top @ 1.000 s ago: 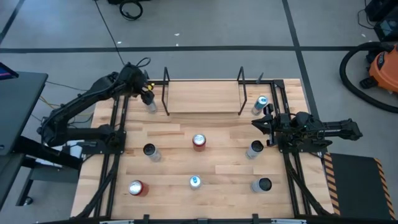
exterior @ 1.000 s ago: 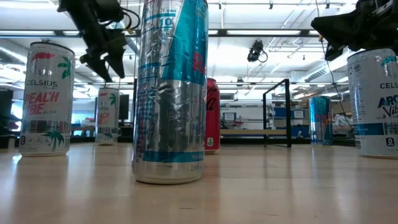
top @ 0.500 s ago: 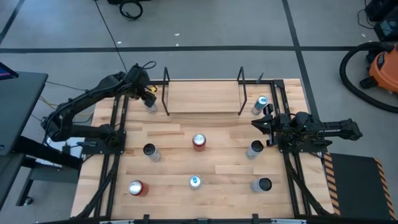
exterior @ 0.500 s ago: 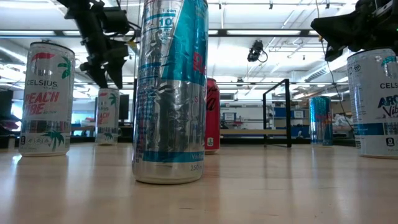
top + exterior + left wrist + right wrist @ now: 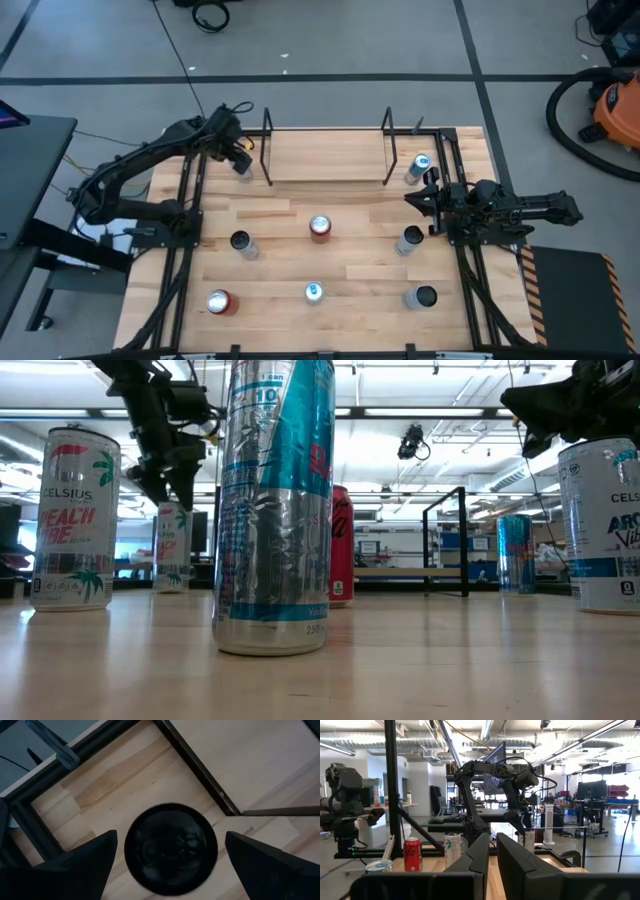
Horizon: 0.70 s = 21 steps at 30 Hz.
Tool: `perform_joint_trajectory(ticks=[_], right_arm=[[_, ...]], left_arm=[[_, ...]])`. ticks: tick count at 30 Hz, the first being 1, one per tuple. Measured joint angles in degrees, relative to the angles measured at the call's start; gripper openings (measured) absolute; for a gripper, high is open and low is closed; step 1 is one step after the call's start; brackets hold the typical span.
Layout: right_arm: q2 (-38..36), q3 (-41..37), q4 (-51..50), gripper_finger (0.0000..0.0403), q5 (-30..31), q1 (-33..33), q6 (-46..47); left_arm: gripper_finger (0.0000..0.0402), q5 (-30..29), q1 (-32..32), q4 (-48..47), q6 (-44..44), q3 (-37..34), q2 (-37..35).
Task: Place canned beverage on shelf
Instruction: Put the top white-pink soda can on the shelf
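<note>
My left gripper will next grab the can by its black-topped end (image 5: 244, 171) to stand the can upright on the shelf (image 5: 328, 158).
My left gripper (image 5: 240, 157) is open and points down over a black-topped can (image 5: 244, 169) that stands on the table at the far left, just beside the shelf's left end frame (image 5: 267, 146). In the left wrist view the can's top (image 5: 171, 852) lies between my two spread fingers (image 5: 80, 862), apart from both. In the low view my left gripper's fingertips (image 5: 168, 493) hang just above that can (image 5: 172, 550). The shelf (image 5: 328, 158), a light board between two black rod frames, stands at the far middle. My right gripper (image 5: 412, 198) is shut and empty at the table's right side.
Several more cans stand on the table: a red one (image 5: 320, 228) at the middle, one (image 5: 240, 243) left of it, three along the near side (image 5: 220, 302) (image 5: 313, 292) (image 5: 422, 297), and two on the right (image 5: 410, 240) (image 5: 418, 168). Black frame rails (image 5: 190, 200) run along both sides.
My left gripper has come down a little toward the can beside the shelf's left end frame and has turned slightly over it. The can has kept its place.
</note>
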Motion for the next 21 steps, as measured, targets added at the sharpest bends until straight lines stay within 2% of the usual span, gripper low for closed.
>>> perform_joint_trajectory(ticks=[11,21], right_arm=[[0.0,0.0,0.1,0.0045,0.0,0.0,0.0],[0.0,0.0,0.1,0.0045,0.0,0.0,0.2]], left_arm=[[0.0369,0.0,0.0,0.0,1.1,0.0,3.5],[0.0307,-0.1,0.0,-0.1,1.2,0.0,3.5]])
